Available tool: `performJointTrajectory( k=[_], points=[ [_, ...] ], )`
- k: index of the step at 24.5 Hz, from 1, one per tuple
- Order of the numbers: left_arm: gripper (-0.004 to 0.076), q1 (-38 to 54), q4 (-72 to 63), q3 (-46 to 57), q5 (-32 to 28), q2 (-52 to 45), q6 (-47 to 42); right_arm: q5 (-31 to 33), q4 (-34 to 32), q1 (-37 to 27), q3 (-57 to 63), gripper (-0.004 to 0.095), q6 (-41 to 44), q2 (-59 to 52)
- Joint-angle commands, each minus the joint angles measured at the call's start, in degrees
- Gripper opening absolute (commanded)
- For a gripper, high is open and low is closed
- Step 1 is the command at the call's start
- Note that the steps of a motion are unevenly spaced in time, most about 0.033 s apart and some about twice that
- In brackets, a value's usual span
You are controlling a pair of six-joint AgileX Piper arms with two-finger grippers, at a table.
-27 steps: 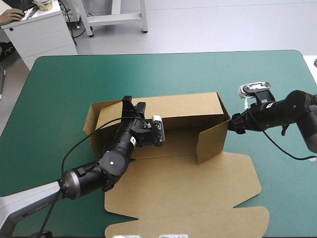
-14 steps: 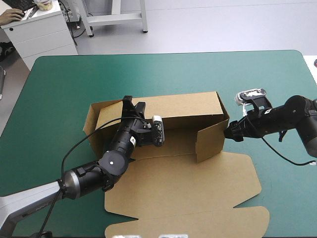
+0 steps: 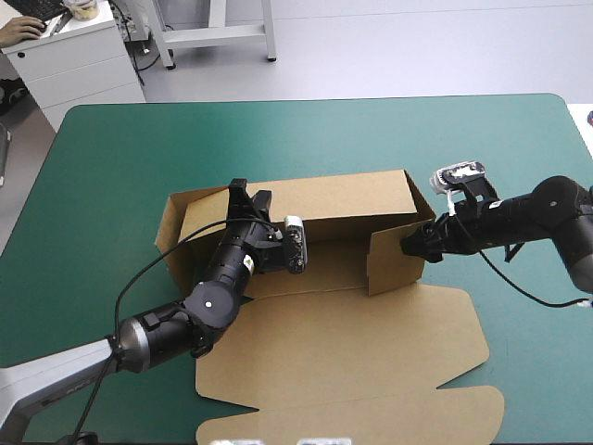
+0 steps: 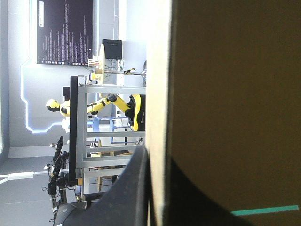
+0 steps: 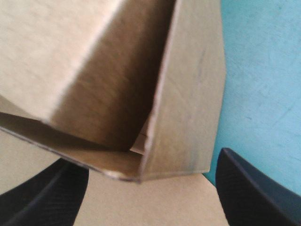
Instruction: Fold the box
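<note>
Next, the right gripper grabs the box's end by its loose edge (image 3: 385, 234) (image 5: 153, 127) to fold the brown box into shape.
The brown box (image 3: 352, 199) lies at mid-table with its long back wall raised and its lid panel (image 3: 343, 362) flat toward the near edge. My left gripper (image 3: 248, 197) sits at the top of the back wall near the left end flap (image 3: 171, 227). In the left wrist view the wall's edge (image 4: 162, 94) runs between the all but shut fingers of the left gripper (image 4: 157, 157). My right gripper (image 3: 414, 243) presses against the right end flap (image 3: 394, 260), which angles inward. In the right wrist view the right gripper (image 5: 146, 162) is open, the flap's corner (image 5: 188, 117) just ahead.
Bare teal-green cover (image 3: 278, 139) stretches beyond the box to the far edge and around the right arm (image 3: 547, 209). The lid panel reaches nearly to the table's near edge.
My right gripper has moved left and pushed the right end flap further inward. The left arm and back wall have stayed still.
</note>
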Motion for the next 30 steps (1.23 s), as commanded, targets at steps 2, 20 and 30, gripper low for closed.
performJointTrajectory(
  k=[2, 20, 30],
  points=[
    [-0.0009, 0.1, 3.6, -1.1, 0.4, -1.8, -0.7, -1.9, 5.4, 1.4, -1.4, 0.0683, -2.5, -0.5],
    [-0.0009, 0.0, 2.7, -1.1, -1.3, -1.8, -0.7, -8.6, -2.8, 10.1, -1.4, -0.0019, 0.3, 0.5],
    [0.0197, -5.8, 3.7, -1.3, 3.0, -2.3, -1.6, -24.2, -5.6, 10.1, -1.4, -0.0006, 10.8, 0.5]
  ],
)
